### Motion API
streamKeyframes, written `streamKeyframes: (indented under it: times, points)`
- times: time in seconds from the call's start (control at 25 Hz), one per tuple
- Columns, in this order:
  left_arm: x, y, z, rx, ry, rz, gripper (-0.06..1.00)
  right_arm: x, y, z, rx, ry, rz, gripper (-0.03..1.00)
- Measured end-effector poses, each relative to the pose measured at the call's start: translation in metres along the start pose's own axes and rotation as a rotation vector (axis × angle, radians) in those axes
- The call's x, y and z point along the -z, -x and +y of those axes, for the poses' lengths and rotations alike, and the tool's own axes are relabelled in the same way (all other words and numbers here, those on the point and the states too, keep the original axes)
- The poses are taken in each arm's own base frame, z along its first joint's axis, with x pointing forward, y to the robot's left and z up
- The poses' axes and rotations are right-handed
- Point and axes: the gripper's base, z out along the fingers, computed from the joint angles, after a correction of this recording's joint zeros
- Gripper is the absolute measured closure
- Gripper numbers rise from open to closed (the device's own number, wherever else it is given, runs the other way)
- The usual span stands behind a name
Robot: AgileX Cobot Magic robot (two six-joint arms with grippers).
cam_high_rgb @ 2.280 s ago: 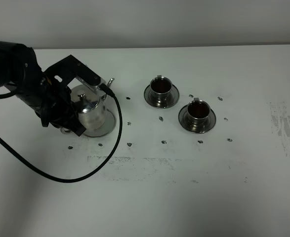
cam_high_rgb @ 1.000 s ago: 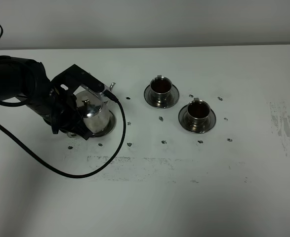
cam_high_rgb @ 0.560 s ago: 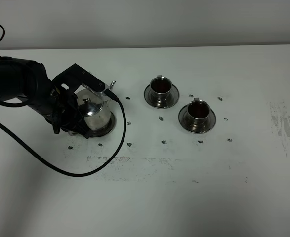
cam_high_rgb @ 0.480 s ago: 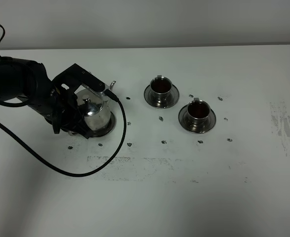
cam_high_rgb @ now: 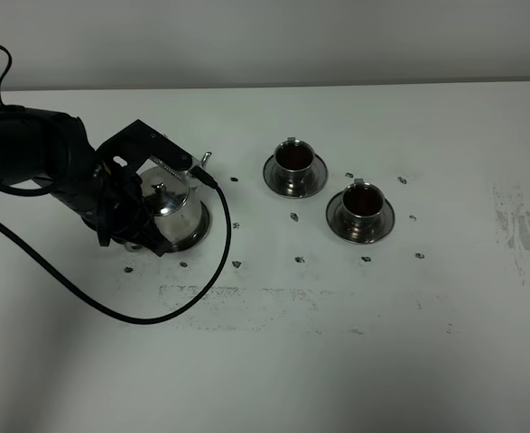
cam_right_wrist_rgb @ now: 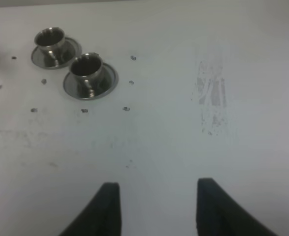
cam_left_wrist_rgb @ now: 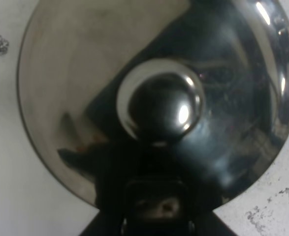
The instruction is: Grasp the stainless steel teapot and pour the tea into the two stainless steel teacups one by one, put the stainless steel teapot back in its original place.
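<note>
The teapot stands upright on the round saucer, so it is now time for my left gripper to release the teapot.
The stainless steel teapot (cam_high_rgb: 172, 204) stands upright on its round saucer (cam_high_rgb: 198, 231), the original place, at the left of the table. My left gripper (cam_high_rgb: 134, 206) is at the pot's handle side and shut on the handle. The left wrist view looks straight down on the teapot's lid and knob (cam_left_wrist_rgb: 159, 101), with the left gripper (cam_left_wrist_rgb: 154, 201) dark at the handle. The two stainless steel teacups (cam_high_rgb: 293, 159) (cam_high_rgb: 362, 201) sit on their saucers, each holding dark tea (cam_high_rgb: 293, 155). My right gripper (cam_right_wrist_rgb: 159, 206) hovers open over bare table, well away from the teacups (cam_right_wrist_rgb: 87, 66) (cam_right_wrist_rgb: 49, 39).
A black cable (cam_high_rgb: 111, 316) loops from the left arm across the table in front of the teapot. Small dark marks dot the white table (cam_high_rgb: 337, 343) around the cups, and a scuffed patch (cam_high_rgb: 517, 230) lies at the right.
Since the earliest frame the left gripper has lowered the teapot onto its saucer. Over the last second nothing has visibly moved.
</note>
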Motion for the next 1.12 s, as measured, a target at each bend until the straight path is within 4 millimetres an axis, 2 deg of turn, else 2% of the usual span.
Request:
streamKeyframes:
  times: [0.56,0.68,0.88,1.12]
  points:
    - [0.000,0.000,0.000,-0.002,0.000,0.002,0.76,0.000,0.000,0.000,0.000,0.000,0.000,0.62]
    - [0.000,0.000,0.000,-0.002,0.000,0.002,0.68,0.000,0.000,0.000,0.000,0.000,0.000,0.62]
    - [0.001,0.000,0.000,-0.001,0.001,-0.001,0.48,0.000,0.000,0.000,0.000,0.000,0.000,0.62]
    - [0.016,0.002,0.000,0.004,0.007,-0.028,0.43,0.000,0.000,0.000,0.000,0.000,0.000,0.62]
